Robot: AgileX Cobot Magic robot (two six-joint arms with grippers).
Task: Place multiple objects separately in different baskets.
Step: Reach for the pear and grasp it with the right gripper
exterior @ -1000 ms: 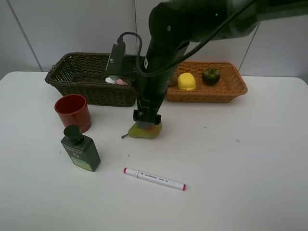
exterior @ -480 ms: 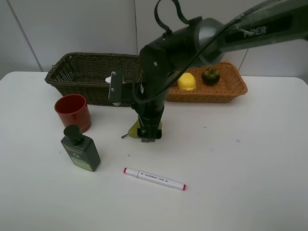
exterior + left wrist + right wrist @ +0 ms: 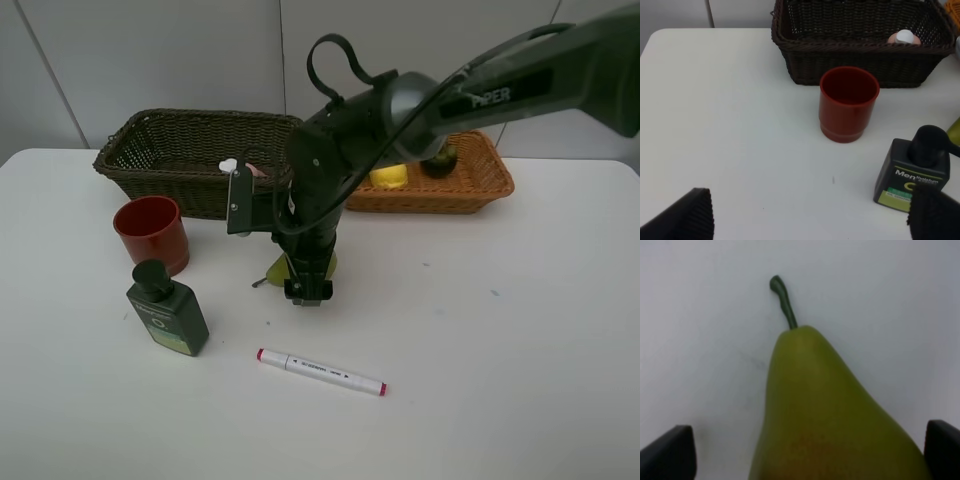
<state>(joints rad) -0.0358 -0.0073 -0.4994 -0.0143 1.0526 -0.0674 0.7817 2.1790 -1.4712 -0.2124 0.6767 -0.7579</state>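
Observation:
The fingers of my right gripper are down on both sides of the pear's wide body, so my right gripper closes on the pear next.
The green-red pear (image 3: 280, 269) lies on the white table, its stem pointing left. My right gripper (image 3: 308, 290) reaches across the middle and is down over it. In the right wrist view the pear (image 3: 815, 400) fills the space between the fingers of the open right gripper (image 3: 810, 455). The lemon (image 3: 390, 178) and dark green round fruit (image 3: 440, 159) lie in the orange-tan basket (image 3: 480, 188). The pink bottle (image 3: 243, 168) lies in the dark basket (image 3: 170, 150). The red cup (image 3: 150, 232), dark green bottle (image 3: 167, 312) and white marker (image 3: 320, 371) are on the table. The kiwi is hidden. My left gripper (image 3: 812, 220) is open, short of the cup (image 3: 848, 104).
In the left wrist view the dark green bottle (image 3: 912, 172) stands right of the cup, with the dark basket (image 3: 860, 50) behind them. The right arm (image 3: 340, 150) hangs over the gap between the two baskets.
My right gripper has come down and slightly forward over the pear, its fingers now at table height on either side. The pear and the other objects have not moved.

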